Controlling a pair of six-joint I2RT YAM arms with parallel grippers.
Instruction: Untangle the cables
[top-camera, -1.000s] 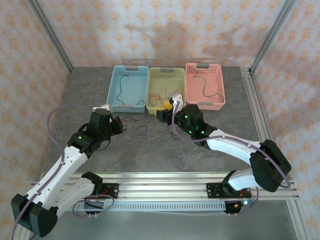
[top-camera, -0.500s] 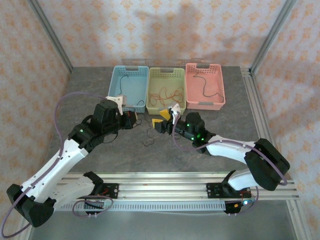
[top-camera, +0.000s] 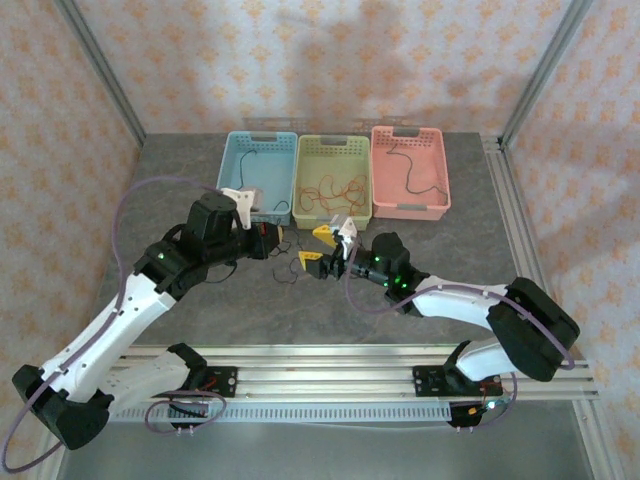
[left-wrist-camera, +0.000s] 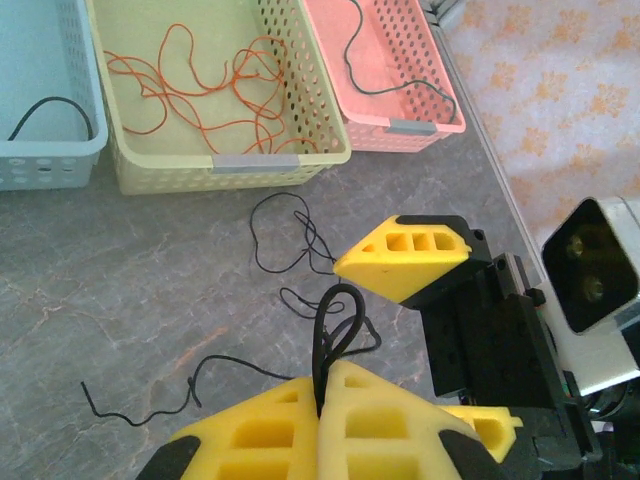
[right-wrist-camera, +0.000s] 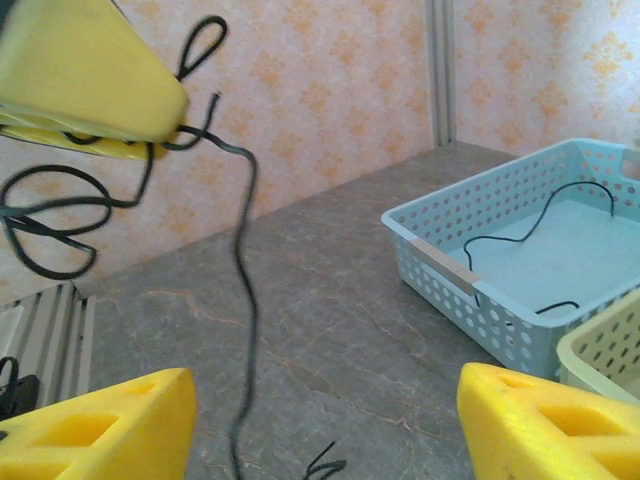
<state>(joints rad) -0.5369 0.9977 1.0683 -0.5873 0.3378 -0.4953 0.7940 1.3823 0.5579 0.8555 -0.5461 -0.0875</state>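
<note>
My right gripper is going to grab the black cable next, on the single piece dangling (right-wrist-camera: 246, 275) from my left gripper, to pull the tangle apart.
My left gripper (left-wrist-camera: 324, 380) is shut on a thin black cable (left-wrist-camera: 334, 318), whose loop sticks up between the yellow pads. From the top the left gripper (top-camera: 270, 240) hovers above the table, and the cable (top-camera: 290, 272) dangles from it to a small black tangle (left-wrist-camera: 290, 235) on the stone surface. Just to its right my right gripper (top-camera: 315, 247) stands open, facing the left one. In the right wrist view the hanging cable (right-wrist-camera: 240, 300) runs down between the right gripper's (right-wrist-camera: 320, 425) spread fingers without touching them. An orange-red cable (left-wrist-camera: 200, 75) lies in the yellow-green basket (top-camera: 304, 205).
Three baskets line the back: blue (top-camera: 228, 170), yellow-green, and pink (top-camera: 440, 190). The blue and pink ones each hold a black cable (top-camera: 243, 178) (top-camera: 415, 172). Another loose black cable (left-wrist-camera: 150, 400) lies on the table near the left gripper.
The left gripper has carried its black cable up and to the right. The right gripper has come nearer and leftwards, away from the yellow-green basket, and its jaws have opened wider.
</note>
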